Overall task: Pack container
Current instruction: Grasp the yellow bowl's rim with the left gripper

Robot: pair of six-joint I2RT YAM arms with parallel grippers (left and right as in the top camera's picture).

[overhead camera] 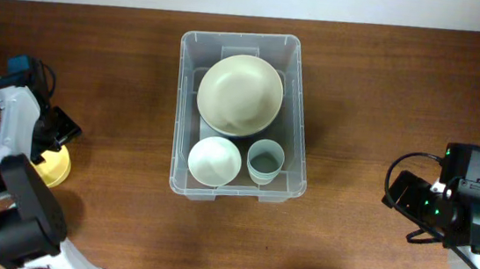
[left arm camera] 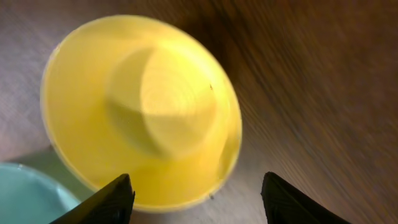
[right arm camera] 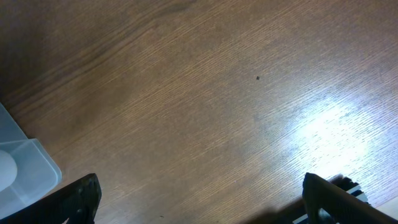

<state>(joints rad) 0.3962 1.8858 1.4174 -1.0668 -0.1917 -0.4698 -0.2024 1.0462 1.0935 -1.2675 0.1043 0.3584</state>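
My left gripper's fingers are above the yellow bowl's rim (overhead camera: pixel 64 150) (left arm camera: pixel 204 195), so closing now would miss it. My left gripper first lowers to the yellow bowl's rim, then closes on it.
The clear plastic container (overhead camera: pixel 237 117) stands at the table's middle. Inside it are a large cream bowl (overhead camera: pixel 239 94), a small white bowl (overhead camera: pixel 214 161) and a pale teal cup (overhead camera: pixel 266 160). A corner of the container shows in the right wrist view (right arm camera: pixel 22 168). A yellow bowl (overhead camera: pixel 57 166) (left arm camera: pixel 143 106) stands upright at the far left, under my left arm. My left gripper (left arm camera: pixel 196 199) is open, its fingers just above the yellow bowl's near rim. A pale teal thing (left arm camera: pixel 28 196) lies beside it. My right gripper (right arm camera: pixel 199 199) is open and empty over bare wood.
The wooden table (overhead camera: pixel 386 87) runs to a white wall at the back edge. My right arm's base (overhead camera: pixel 458 204) sits at the right. My left arm's base (overhead camera: pixel 7 218) fills the front left corner.
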